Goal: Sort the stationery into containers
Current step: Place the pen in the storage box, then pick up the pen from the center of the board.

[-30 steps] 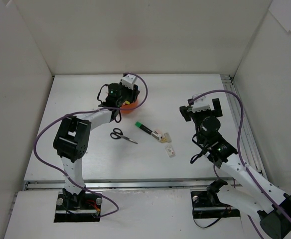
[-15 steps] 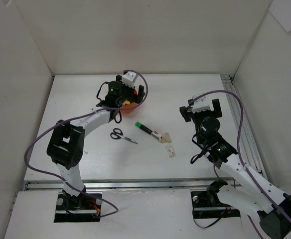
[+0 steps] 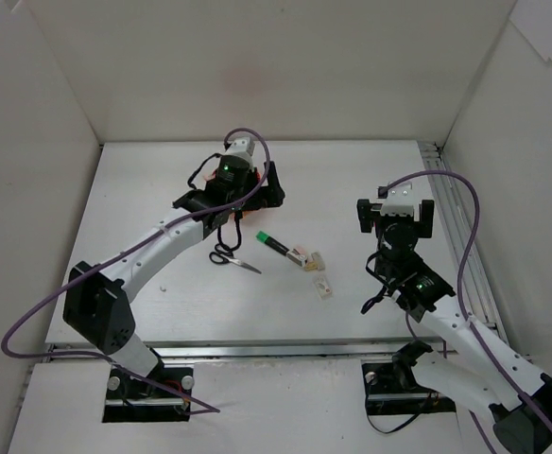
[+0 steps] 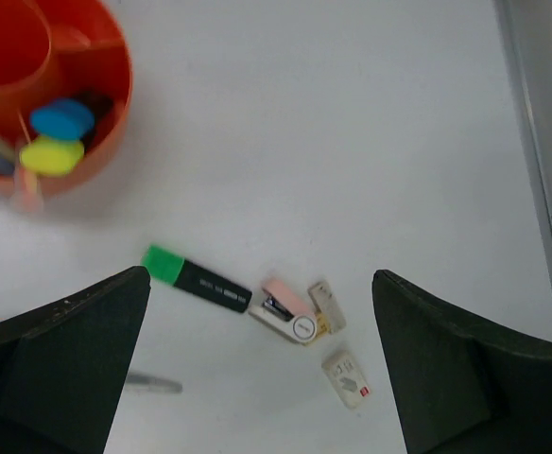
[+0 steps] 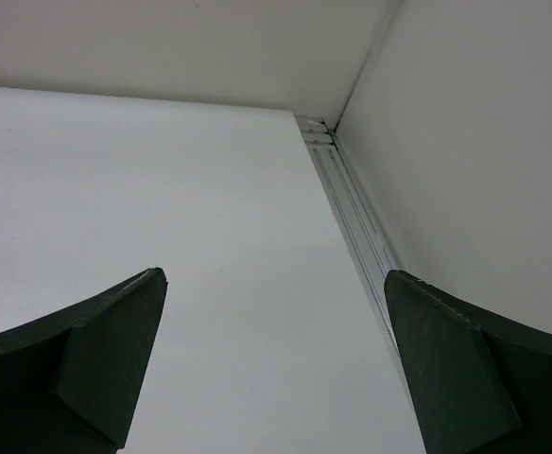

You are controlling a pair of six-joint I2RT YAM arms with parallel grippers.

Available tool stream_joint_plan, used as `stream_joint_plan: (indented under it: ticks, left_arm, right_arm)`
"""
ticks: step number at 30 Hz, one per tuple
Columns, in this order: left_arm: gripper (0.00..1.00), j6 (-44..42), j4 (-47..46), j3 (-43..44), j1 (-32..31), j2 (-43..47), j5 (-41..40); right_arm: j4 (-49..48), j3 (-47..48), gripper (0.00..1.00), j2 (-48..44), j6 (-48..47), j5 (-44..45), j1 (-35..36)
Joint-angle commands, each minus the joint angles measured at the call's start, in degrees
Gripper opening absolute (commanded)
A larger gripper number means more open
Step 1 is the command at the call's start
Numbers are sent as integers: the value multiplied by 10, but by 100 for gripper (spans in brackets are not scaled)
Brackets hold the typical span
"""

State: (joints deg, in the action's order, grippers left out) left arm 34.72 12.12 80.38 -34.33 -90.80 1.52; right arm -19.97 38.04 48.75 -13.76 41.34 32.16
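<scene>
The left gripper will next hold the green highlighter across its body beside the green end. The black end then stays free to go into the orange organiser.
The orange organiser shows at the top left of the left wrist view, with a blue highlighter and a yellow one in its ring; in the top view my left wrist hides it. My left gripper hangs open and empty above the table. Below it lie a green highlighter, a small pink and white stapler, a beige eraser and a white eraser. Black-handled scissors lie left of them. My right gripper is open over bare table.
White walls close in the table on three sides. A metal rail runs along the right edge, close to my right gripper. Purple cables loop from both arms.
My left gripper has opened wide and drawn up and back from the organiser, which it now covers in the top view. My right gripper has shifted slightly to the right.
</scene>
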Motion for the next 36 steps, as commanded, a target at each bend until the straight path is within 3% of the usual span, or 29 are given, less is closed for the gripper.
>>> stream_joint_plan:
  ticks: [1,5,9,16,23,31,34,36]
  left_arm:
    - [100,135,119,10,-28,-4,-78]
    - [99,225,194,18,-59,-25,-158]
    - [100,363,257,47,-59,-81,-179]
    - [99,498,308,106,-71,-168,-190]
    - [96,555,359,189,-71,-259,-232]
    - [88,558,368,233,-52,-329,-214]
    - [79,566,365,231,-52,-336,-223]
    - [69,557,358,230,-52,-338,-228]
  right_arm:
    - [17,28,98,-15,69,73,-6]
    - [25,11,98,-40,88,63,-8]
    - [29,-1,98,-66,97,67,-10]
    - [29,-8,98,-81,91,87,-12]
    - [29,-10,98,-84,87,83,-18]
    - [27,-14,98,-88,86,81,-21]
    - [27,-14,98,-84,86,79,-25]
    - [27,-14,98,-81,86,78,-22]
